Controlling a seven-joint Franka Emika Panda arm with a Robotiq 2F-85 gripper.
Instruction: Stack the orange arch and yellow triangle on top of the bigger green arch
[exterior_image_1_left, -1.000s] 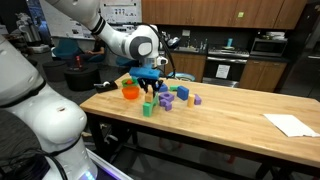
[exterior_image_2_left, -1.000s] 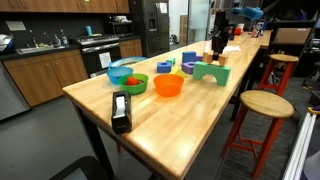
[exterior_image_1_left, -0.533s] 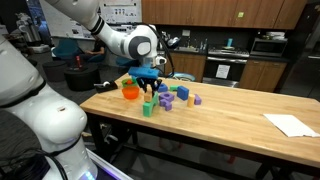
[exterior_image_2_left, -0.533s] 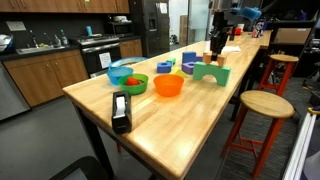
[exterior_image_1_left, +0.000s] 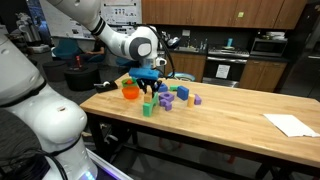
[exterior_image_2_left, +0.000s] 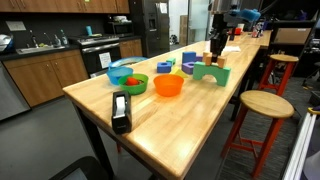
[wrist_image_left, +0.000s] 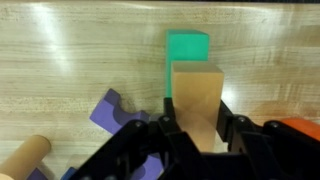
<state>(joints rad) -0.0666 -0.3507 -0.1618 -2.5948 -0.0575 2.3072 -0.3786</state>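
Observation:
The green arch's (exterior_image_1_left: 147, 108) top is directly under the orange arch, so the orange arch would rest there and I should open my gripper.
My gripper (wrist_image_left: 197, 122) is shut on the orange arch (wrist_image_left: 196, 95), a tan-orange block that stands upright between the two black fingers. Directly beyond it in the wrist view lies the bigger green arch (wrist_image_left: 187, 47) on the wooden table. In both exterior views the gripper (exterior_image_1_left: 150, 88) (exterior_image_2_left: 212, 48) hangs just above the green arch (exterior_image_1_left: 147, 108) (exterior_image_2_left: 212, 73), with the orange arch (exterior_image_2_left: 209, 59) at or just over its top. A small yellow piece (exterior_image_1_left: 165, 89) sits in the cluster of blocks; its shape is a triangle.
Purple blocks (exterior_image_1_left: 168, 100) and a purple arch (wrist_image_left: 112, 110) lie close by, with a wooden cylinder (wrist_image_left: 25, 155). An orange bowl (exterior_image_2_left: 168, 86), a green bowl (exterior_image_2_left: 127, 80), a blue bowl (exterior_image_2_left: 114, 75) and a black tape dispenser (exterior_image_2_left: 120, 110) stand on the table. A stool (exterior_image_2_left: 265, 103) stands beside it.

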